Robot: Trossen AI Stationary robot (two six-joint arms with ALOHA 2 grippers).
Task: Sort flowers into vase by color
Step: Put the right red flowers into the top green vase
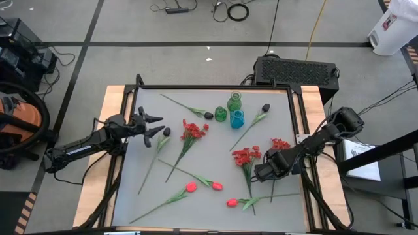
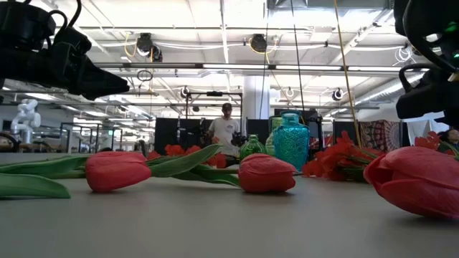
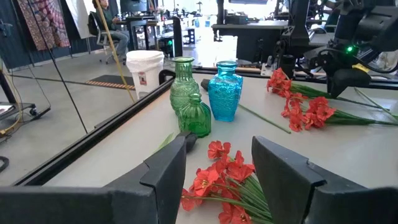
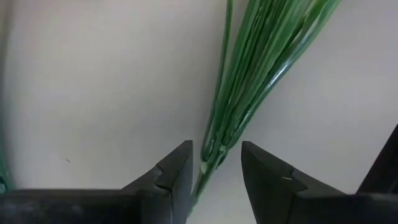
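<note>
I should next grab the red flowers by their green stems with my right gripper, so that I can sort them into the tall green vase (image 1: 234, 102).
Several flowers lie flat on the grey table (image 1: 150, 104). Red clustered blossoms (image 1: 193, 130) lie mid-table, and two more bunches (image 1: 246, 156) (image 1: 280, 143) lie at the right. Tulip buds (image 1: 191, 187) (image 1: 215, 186) (image 1: 232, 202) are toward the near edge, and dark buds (image 1: 166, 132) (image 1: 208, 115) (image 1: 266, 107) lie farther back. My right gripper (image 4: 216, 168) points down, open, its fingers on either side of a red bunch's green stems (image 4: 249, 81) without touching them. My left gripper (image 1: 155, 127) stands open and level at the left, facing the mid-table red blossoms (image 3: 217, 171).
Three glass vases stand together at the far middle: a tall green one (image 1: 235, 101), a small green one (image 1: 221, 114) and a blue one (image 1: 237, 119). Long stems cross the table's middle and near part. A raised black frame (image 1: 215, 87) edges the table.
</note>
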